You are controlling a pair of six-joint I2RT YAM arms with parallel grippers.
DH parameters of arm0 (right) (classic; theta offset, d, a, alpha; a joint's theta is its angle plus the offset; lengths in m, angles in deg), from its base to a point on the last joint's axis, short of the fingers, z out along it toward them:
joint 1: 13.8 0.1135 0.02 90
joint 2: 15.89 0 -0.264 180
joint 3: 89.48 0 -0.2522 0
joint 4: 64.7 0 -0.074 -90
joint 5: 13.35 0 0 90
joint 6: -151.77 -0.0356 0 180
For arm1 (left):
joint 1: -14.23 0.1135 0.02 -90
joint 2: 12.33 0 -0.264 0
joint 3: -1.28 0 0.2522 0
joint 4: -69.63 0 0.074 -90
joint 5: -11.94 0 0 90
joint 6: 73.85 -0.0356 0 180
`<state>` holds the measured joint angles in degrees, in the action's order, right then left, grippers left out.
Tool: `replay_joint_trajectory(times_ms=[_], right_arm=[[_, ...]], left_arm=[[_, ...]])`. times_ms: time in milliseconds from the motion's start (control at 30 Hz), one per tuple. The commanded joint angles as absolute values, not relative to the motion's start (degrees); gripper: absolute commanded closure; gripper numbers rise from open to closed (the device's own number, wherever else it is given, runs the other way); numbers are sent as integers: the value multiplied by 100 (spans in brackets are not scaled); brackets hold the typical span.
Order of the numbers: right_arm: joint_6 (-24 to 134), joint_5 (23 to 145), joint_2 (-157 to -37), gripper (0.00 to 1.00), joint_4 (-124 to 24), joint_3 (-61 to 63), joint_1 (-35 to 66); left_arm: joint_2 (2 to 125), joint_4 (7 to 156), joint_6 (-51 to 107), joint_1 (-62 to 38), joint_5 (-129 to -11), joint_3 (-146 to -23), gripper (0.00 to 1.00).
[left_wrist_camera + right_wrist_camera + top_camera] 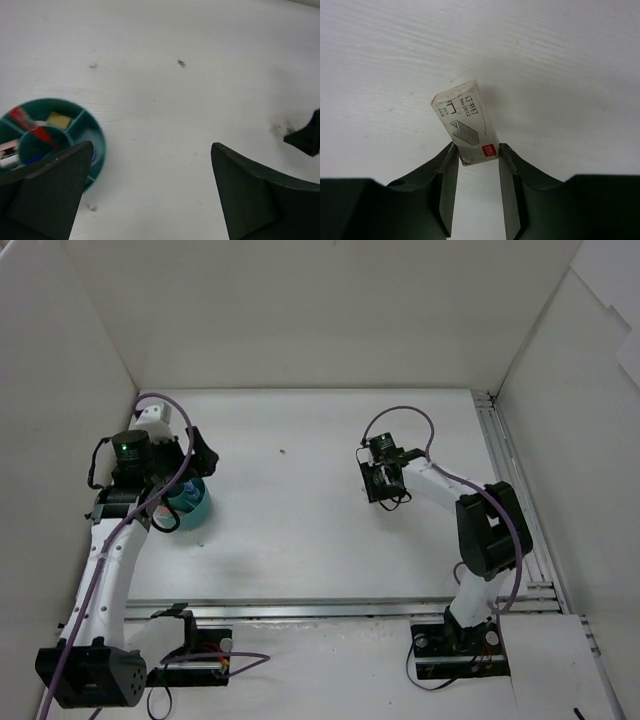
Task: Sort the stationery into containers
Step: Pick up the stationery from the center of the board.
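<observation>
The staple box [465, 122] needs to go into the teal bowl, so the left gripper next needs to grab it by its loose end [456, 103], away from the red logo.
A small white staple box [465, 122] with a red logo sits between the fingertips of my right gripper [476, 146], which is shut on its near end just over the white table. This gripper is mid-table in the top view [385, 480]. The round teal bowl [55, 101] has compartments holding a red pen [30, 126], a tan eraser [58, 120] and a white item [7, 152]. My left gripper [152, 146] is open and empty, above the table just right of the bowl [203, 510].
White walls enclose the table on the left, back and right. A metal rail [505, 455] runs along the right edge. Small dark specks [181, 63] mark the table. The right gripper shows at the far right of the left wrist view [305, 139].
</observation>
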<state>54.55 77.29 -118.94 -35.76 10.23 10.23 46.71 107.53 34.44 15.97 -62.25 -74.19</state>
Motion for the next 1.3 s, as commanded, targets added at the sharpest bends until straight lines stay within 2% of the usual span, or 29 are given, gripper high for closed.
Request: replay_joint_trajectory(times_ms=[0, 167, 300, 533, 667, 833, 933, 967, 1033, 1067, 1133, 1167, 1200, 1233, 1267], right_arm=[[5773, 8671, -10907, 97, -3827, 1083, 1107], [6045, 10052, -9898, 96, -4319, 1470, 1230], [6115, 10696, -9386, 94, -4741, 1637, 1344], [5984, 10978, -9315, 93, -5058, 1717, 1564], [5940, 11013, -9341, 93, -5304, 1708, 1670], [5826, 10627, -9306, 93, -5375, 1673, 1749], [5782, 10460, -9315, 93, -5454, 1655, 1801], [5782, 10442, -9323, 93, -5480, 1646, 1819], [5755, 10224, -9332, 93, -5489, 1620, 1854], [5747, 10118, -9341, 93, -5489, 1620, 1872], [5694, 9828, -9332, 92, -5498, 1602, 1890], [5685, 9757, -9324, 91, -5498, 1602, 1898], [5659, 9704, -9315, 91, -5533, 1602, 1907], [5659, 9625, -9315, 91, -5559, 1594, 1925], [5641, 9520, -9323, 90, -5586, 1585, 1933]], left_arm=[[5093, 10089, 3215, 1109, -4890, -7699, 0], [5858, 9668, 3171, 264, -3880, -8032, 0], [6648, 9324, 3320, -316, -3359, -8358, 0], [7397, 8385, 3988, -906, -2911, -8701, 0], [7740, 8383, 4164, -1029, -2647, -8894, 0], [7793, 8409, 4138, -1134, -2778, -8930, 5], [7837, 8593, 4068, -1275, -3050, -8991, 15], [7863, 8637, 4059, -1353, -3069, -9017, 27], [7916, 8681, 4032, -1407, -3034, -9070, 37], [7934, 8699, 4041, -1407, -2981, -9088, 47], [7978, 8691, 4032, -1459, -2841, -9132, 54], [7995, 8691, 4041, -1460, -2823, -9141, 66], [7995, 8664, 4050, -1460, -2797, -9149, 72], [8013, 8656, 4076, -1460, -2744, -9158, 86], [8022, 8638, 4085, -1460, -2700, -9176, 94]])
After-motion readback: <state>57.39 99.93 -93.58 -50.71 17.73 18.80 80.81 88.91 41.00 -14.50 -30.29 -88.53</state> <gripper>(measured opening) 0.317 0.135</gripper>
